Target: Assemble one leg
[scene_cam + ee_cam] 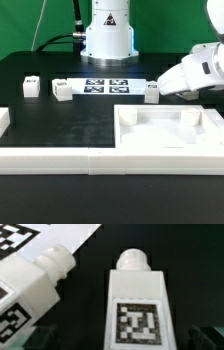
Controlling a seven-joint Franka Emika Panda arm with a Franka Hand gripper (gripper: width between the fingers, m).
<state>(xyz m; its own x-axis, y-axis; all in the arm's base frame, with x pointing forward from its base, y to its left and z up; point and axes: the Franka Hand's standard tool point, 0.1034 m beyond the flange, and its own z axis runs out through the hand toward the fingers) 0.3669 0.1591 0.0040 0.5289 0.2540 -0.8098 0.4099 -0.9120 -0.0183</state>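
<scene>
My fingertips are beside the tagged body of the white leg in the wrist view, so my gripper is ready to close on the leg.
In the wrist view a white leg [137,291] with a rounded peg end and a black-and-white tag lies on the black table, between my fingers. The dark, blurred fingertips [205,333] stand apart on either side of it, with gaps. My gripper [125,339] is open and holds nothing. A second leg [35,277] lies tilted right beside the first. In the exterior view my gripper [165,90] is low over the table at the exterior view's right, next to a leg [151,93]. Two more legs [31,87] [62,92] lie at the exterior view's left.
The marker board [105,85] lies in front of the robot base [108,35]. The large white square panel [135,140] lies at the front right. Long white rails [60,160] run along the front edge, with a short rail piece [5,122] at the left.
</scene>
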